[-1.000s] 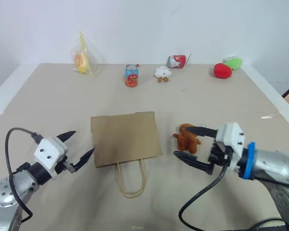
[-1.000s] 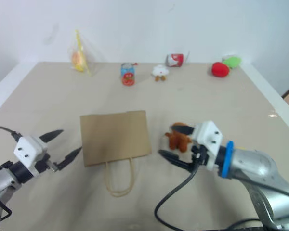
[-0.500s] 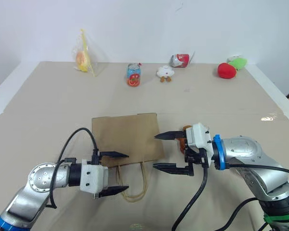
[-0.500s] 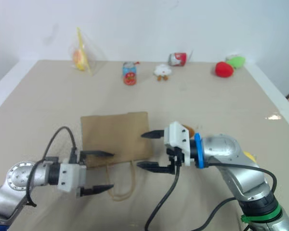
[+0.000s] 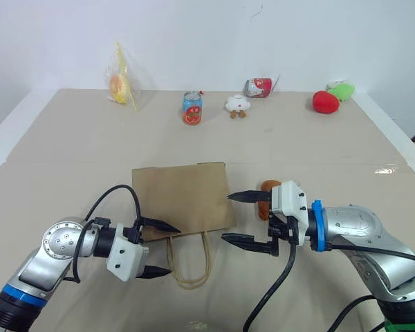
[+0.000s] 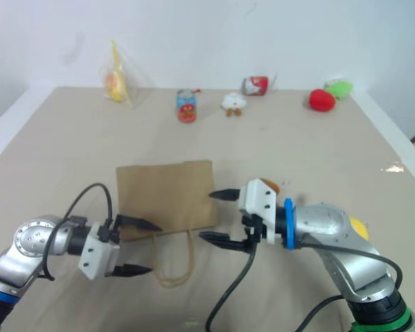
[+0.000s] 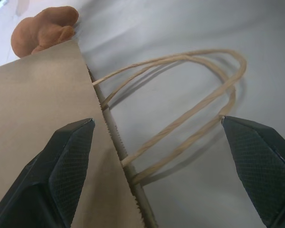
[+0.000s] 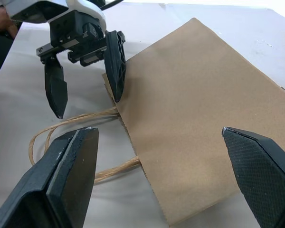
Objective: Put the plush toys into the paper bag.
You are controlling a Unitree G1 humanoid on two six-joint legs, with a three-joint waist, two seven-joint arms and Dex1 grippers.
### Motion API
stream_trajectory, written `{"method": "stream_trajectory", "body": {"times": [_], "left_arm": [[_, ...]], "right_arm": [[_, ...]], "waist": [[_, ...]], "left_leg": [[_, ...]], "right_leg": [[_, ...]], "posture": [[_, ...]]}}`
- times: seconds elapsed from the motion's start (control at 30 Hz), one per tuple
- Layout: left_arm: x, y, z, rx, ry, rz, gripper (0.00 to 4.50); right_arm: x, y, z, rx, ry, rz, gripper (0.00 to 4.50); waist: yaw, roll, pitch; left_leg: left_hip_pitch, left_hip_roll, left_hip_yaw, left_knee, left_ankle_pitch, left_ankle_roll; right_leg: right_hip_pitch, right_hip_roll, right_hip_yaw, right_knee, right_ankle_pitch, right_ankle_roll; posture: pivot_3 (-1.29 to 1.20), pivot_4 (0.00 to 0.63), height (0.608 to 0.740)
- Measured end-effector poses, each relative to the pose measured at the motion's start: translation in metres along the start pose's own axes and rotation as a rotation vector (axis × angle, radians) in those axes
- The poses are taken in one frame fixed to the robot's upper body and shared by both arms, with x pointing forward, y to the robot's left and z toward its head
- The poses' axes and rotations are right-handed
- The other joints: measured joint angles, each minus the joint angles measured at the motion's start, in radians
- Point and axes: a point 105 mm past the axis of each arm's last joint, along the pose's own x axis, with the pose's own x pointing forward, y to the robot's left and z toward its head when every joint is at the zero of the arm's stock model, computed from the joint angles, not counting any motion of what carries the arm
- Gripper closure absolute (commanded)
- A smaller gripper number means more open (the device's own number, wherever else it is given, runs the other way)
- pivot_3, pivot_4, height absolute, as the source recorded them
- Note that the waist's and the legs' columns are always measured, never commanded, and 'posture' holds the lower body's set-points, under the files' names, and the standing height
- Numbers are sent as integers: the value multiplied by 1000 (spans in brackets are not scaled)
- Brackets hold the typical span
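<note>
The paper bag (image 5: 182,197) lies flat while its cord arches off the table, so my left gripper should grab the bag by the upper cord handle (image 5: 170,254) next.
The brown paper bag (image 5: 182,197) lies flat on the table, its cord handles (image 5: 188,259) toward me. My left gripper (image 5: 174,250) is open at the bag's mouth, one finger over the paper edge and the other beside the handles (image 7: 190,95). At the bag's right edge my right gripper (image 5: 226,218) stands open and empty, pointing left across the paper (image 8: 194,95). The brown bear plush (image 5: 266,185) lies just behind the right gripper, partly hidden, clear of the bag. A yellow patch (image 6: 358,227) peeks out behind my right forearm.
Along the far edge stand a plastic bag with yellow contents (image 5: 119,84), a blue-red can (image 5: 189,108), a small white plush with brown feet (image 5: 235,104), a tipped red can (image 5: 257,86), a red plush (image 5: 324,102) and a green plush (image 5: 339,90).
My left arm swung in from the left to the bag's handles. The right gripper moved left, from around the brown plush to the bag's right edge. Both stayed open.
</note>
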Motion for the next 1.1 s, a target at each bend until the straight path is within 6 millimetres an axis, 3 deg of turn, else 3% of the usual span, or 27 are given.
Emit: {"method": "stream_trajectory", "body": {"times": [0.23, 0.5, 0.63, 0.77, 0.83, 0.87, 0.93, 1.1], "left_arm": [[14, 3, 4, 11, -51, -3, 80], [20, -2, 6, 37, -71, -34, 80], [20, 2, 6, 44, -71, -25, 1109], [21, 6, 12, 25, -120, -11, 2787], [21, 4, 12, 24, -121, -22, 3249], [21, 5, 11, 20, -120, -22, 3784], [19, 16, 11, -35, -131, 26, 4431], [11, 36, 12, -82, -143, 101, 4431]], "right_arm": [[6, 15, 14, 94, -78, 96, 0], [6, 12, 18, 66, -74, 96, 0], [6, 12, 17, 57, -72, 93, 0], [5, 11, 11, 45, -54, 85, 0], [4, 11, 9, 41, -45, 81, 0], [4, 11, 8, 39, -45, 81, 0], [4, 11, 8, 36, -44, 83, 0], [2, 8, 8, 49, -47, 73, 0]], "waist": [[-3, 0, 0], [-2, 0, 0], [-2, 0, 0], [-3, 0, 0], [-3, 0, 0], [-3, 0, 0], [-2, 0, 0], [-2, 0, 0]], "left_leg": [[0, 0, 0, 1, 0, 0], [0, 0, 0, 1, 0, 0], [0, 0, 0, 1, 0, 0], [0, 0, 0, 1, 0, 0], [0, 0, 0, 1, 0, 0], [0, 0, 0, 1, 0, 0], [0, 0, 0, 3, 0, 0], [0, 0, 0, 4, 0, 0]], "right_leg": [[0, 0, 0, 0, 0, 1], [0, 0, 0, 0, 1, 1], [0, 0, 0, 0, 1, 1], [0, 0, 1, 0, 1, 2], [0, 0, 0, 0, 1, 2], [0, 0, 0, 0, 1, 2], [1, 1, 0, 1, 1, 2], [1, 1, 0, 1, 1, 2]], "posture": [[0, 150, 740], [0, 150, 740], [0, 150, 740], [0, 150, 740], [0, 150, 740], [0, 150, 740], [0, 150, 740], [0, 150, 740]]}}
